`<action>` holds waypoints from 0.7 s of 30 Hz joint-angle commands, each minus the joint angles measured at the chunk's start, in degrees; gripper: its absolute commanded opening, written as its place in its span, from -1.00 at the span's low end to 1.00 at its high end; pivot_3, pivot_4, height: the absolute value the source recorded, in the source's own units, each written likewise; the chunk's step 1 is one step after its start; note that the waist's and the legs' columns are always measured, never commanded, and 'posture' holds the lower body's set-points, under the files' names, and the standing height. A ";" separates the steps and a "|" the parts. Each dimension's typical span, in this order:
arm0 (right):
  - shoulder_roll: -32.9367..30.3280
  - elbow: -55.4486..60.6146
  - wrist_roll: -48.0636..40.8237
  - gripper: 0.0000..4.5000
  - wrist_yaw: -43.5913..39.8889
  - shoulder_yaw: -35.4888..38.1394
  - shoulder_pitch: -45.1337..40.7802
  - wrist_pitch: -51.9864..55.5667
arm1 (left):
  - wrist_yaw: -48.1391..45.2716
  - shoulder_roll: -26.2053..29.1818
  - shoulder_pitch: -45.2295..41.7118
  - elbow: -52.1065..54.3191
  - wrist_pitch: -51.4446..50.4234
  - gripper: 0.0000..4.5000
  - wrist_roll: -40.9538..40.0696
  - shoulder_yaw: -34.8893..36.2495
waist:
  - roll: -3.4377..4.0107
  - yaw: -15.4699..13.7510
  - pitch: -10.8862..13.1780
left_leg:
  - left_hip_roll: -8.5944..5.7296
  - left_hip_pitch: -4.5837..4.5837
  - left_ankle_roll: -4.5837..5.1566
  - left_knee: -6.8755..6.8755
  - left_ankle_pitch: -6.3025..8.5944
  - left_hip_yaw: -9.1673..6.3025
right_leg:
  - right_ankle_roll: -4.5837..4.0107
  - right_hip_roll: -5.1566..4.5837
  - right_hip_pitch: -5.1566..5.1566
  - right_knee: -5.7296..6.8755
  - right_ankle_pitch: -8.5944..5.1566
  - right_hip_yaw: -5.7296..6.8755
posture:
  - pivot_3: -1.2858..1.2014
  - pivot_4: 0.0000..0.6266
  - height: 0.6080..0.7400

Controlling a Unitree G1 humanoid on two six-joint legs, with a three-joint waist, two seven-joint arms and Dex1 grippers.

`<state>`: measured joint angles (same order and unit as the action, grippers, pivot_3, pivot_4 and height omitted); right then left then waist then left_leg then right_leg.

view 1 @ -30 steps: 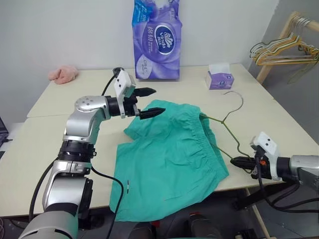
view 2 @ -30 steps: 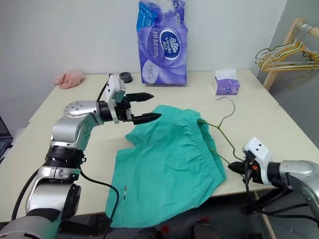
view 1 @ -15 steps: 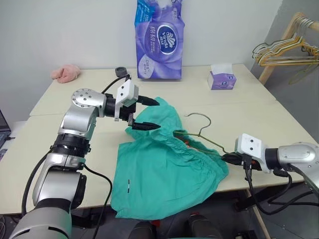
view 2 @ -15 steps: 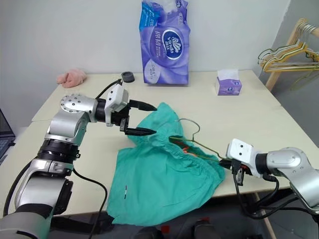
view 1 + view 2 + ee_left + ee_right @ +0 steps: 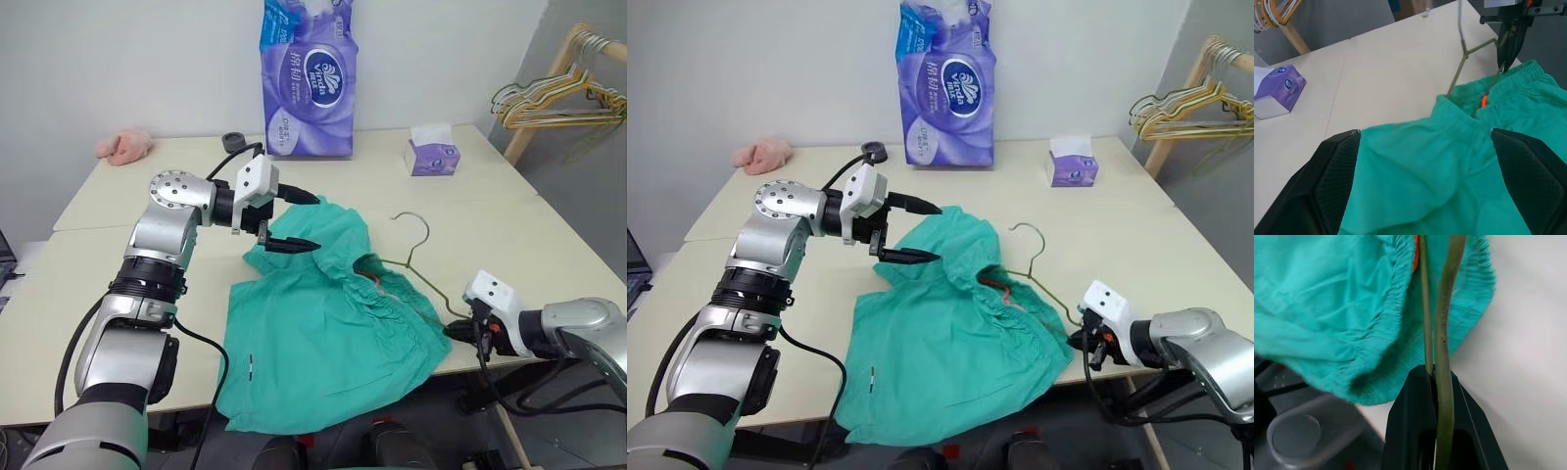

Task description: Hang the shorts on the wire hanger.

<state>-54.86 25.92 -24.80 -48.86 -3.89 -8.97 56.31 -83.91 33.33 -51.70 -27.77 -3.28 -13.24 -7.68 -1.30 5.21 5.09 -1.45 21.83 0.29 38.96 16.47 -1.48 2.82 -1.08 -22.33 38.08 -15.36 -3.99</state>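
The corner of the shorts' waistband has a fold that rises while the rest lies slack on the tabletop, so the left gripper needs to grab that raised fold (image 5: 319, 223) (image 5: 1405, 178) next.
The teal shorts (image 5: 323, 323) lie crumpled on the table, their hem hanging over the front edge. Above their far left corner is my left gripper (image 5: 296, 220), which is open, one finger above the other. The wire hanger (image 5: 419, 257) runs from its hook, on the table right of the shorts, into the gathered waistband, where an orange-red drawstring (image 5: 1483, 101) shows. My right gripper (image 5: 458, 331) is shut on the hanger's wire (image 5: 1442, 357) at the table's front right edge.
A tall purple tissue pack (image 5: 309, 78) stands at the back. A small purple tissue box (image 5: 432, 152) is at the back right. A pink cloth lump (image 5: 124, 145) lies back left. A wooden rack with a bunch of hangers (image 5: 558, 93) stands beyond the table's right side.
The left gripper has moved a little, still open above the shorts. The flat shorts have bunched up, and the hanger's wire now reaches into the waistband.
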 commanded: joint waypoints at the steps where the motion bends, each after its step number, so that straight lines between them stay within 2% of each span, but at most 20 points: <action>1: 2.02 -0.11 0.02 -1.00 2.61 2.03 -4.14 0.01 | 1.03 -0.01 -1.07 0.13 0.94 1.00 0.22 0.90 | 0.00 0.04 0.00 | 0.00 -0.01 0.00 0.00 0.00 0.00 | 0.00 0.00 0.00 0.01 0.00 0.00 | -0.09 -0.85 1.00; 7: 2.00 2.94 1.63 -1.00 3.26 0.71 -6.60 -2.96 | 0.94 0.93 -0.83 -0.54 1.86 1.00 0.93 0.89 | 0.01 -0.08 0.00 | 0.00 0.05 0.00 -0.01 0.01 -0.05 | 0.00 -0.01 -0.02 0.00 0.00 0.04 | -0.09 -0.84 1.00; 13: -1.01 5.54 5.95 -1.00 1.67 -2.31 -7.36 -8.60 | 0.10 2.48 -5.08 -5.69 0.54 1.00 1.86 1.20 | 0.00 -0.04 0.00 | 0.00 0.07 0.00 -0.02 0.01 -0.06 | 0.00 -0.01 -0.05 0.01 0.00 0.08 | -0.09 -0.84 1.00; 21: -2.55 7.49 9.80 -1.00 0.11 -5.00 -7.81 -13.21 | -5.04 2.41 -5.72 -5.88 3.30 1.00 2.72 -1.04 | 0.01 0.03 0.00 | -0.01 0.07 0.00 -0.01 0.01 -0.02 | 0.00 0.00 -0.06 0.00 0.00 0.08 | -0.10 -0.84 1.00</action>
<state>-56.61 31.60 -15.74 -48.44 -9.57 -15.27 44.62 -87.36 35.30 -56.70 -35.08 -0.91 -10.71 -8.52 -1.30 5.24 5.08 -1.46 21.89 0.29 38.95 16.48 -1.49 2.82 -1.08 -22.39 38.08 -15.36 -3.92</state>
